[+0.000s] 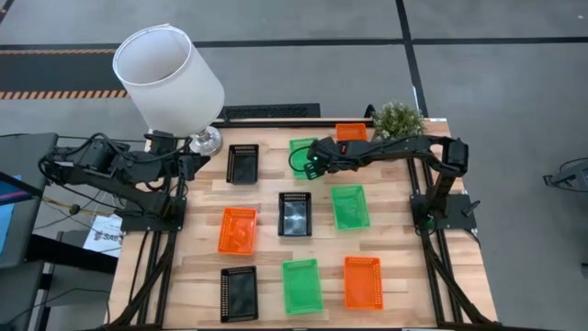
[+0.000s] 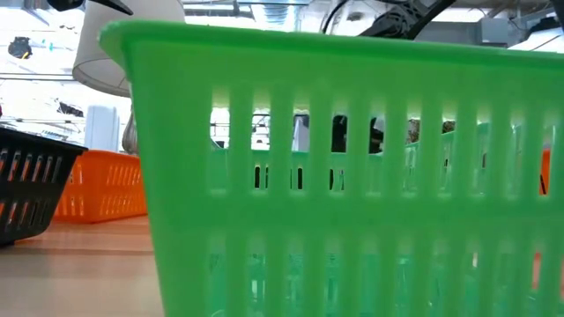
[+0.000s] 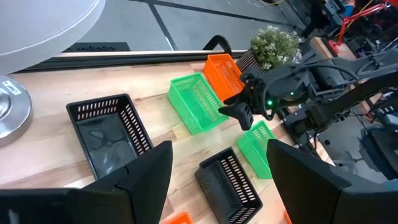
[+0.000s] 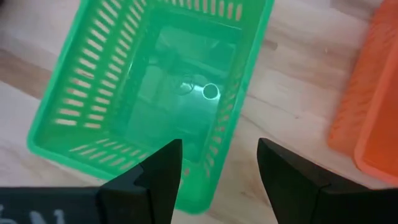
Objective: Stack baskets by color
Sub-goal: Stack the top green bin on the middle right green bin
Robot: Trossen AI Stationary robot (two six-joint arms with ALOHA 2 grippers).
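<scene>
In the right wrist view the fingers are on either side of the green basket's long side [image 4: 221, 130], so it is now time to close my right gripper on it.
Nine baskets rest on their bases on the wooden table, each apart from the others. At the far side are a black one [image 1: 243, 164], a green one [image 1: 299, 147] and an orange one [image 1: 351, 131]. My right gripper [image 4: 219, 158] hovers open over this green basket [image 4: 149, 81], its fingers standing above either side of one long wall [image 4: 227, 124] without touching it. In the middle row lie an orange [image 1: 237, 230], a black [image 1: 295, 213] and a green basket [image 1: 349, 206]. Near the front edge lie a black [image 1: 239, 292], a green [image 1: 302, 285] and an orange basket [image 1: 363, 281]. My left gripper [image 3: 217, 168] waits open, raised over the table's far left.
A white lamp [image 1: 170, 78] with a metal foot [image 1: 204, 140] stands at the far left corner. A potted plant [image 1: 397, 119] stands at the far right corner beside the orange basket. Bare wood shows between the rows of baskets.
</scene>
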